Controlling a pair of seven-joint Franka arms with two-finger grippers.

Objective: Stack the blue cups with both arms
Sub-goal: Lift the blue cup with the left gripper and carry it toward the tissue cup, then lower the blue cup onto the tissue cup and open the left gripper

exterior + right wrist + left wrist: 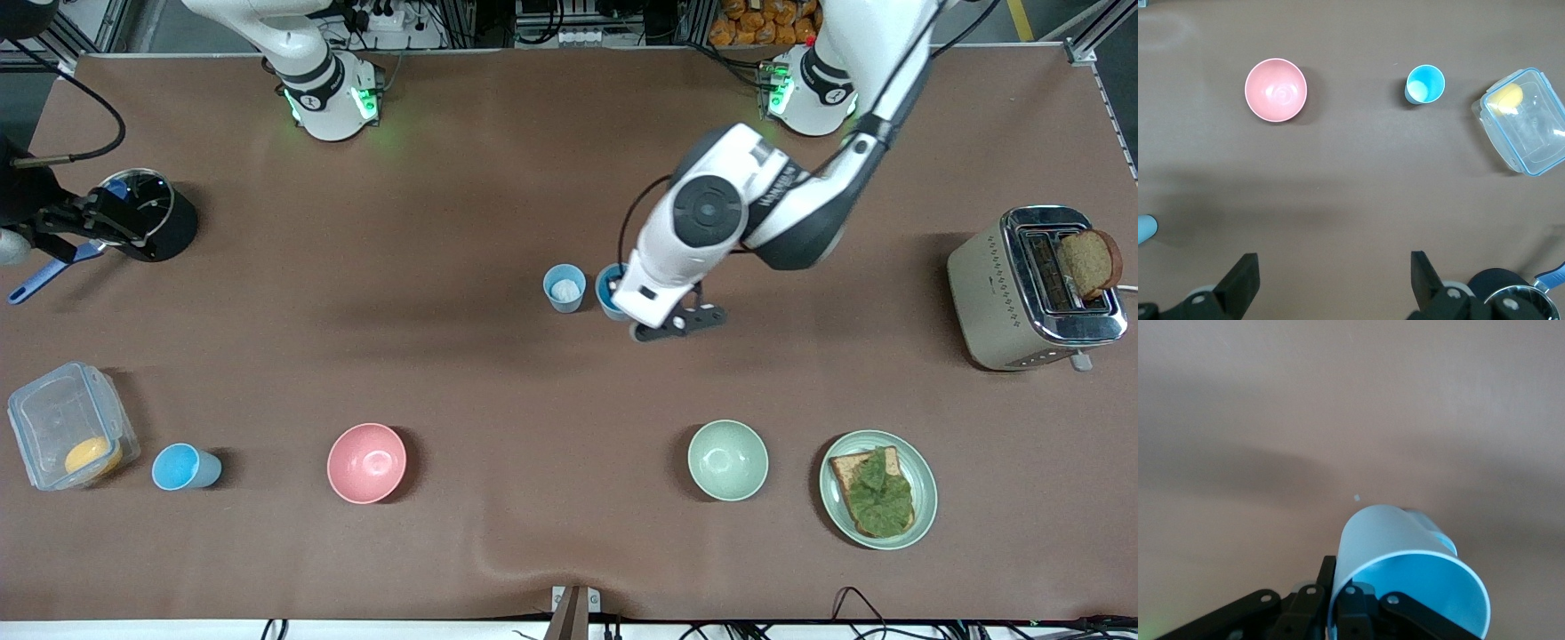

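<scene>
The blue cup hangs with its base beside that open rim of the paler cup, so my left gripper should move about 10 cm across, toward the paler cup, and lower about 9 cm to nest the blue cup in the paler cup before opening.
My left gripper is shut on the rim of a blue cup, one finger inside and one outside, as the left wrist view shows with the cup at its lower edge. A paler blue cup with a whitish bottom stands right beside it, toward the right arm's end, and peeks out past the held cup. A third blue cup stands near the front camera beside a clear box. My right gripper hangs open and empty, high beside a black pot.
A pink bowl and a pale green bowl stand near the front camera. A clear box, a black pot, a toaster and a plate with bread stand along the table's ends.
</scene>
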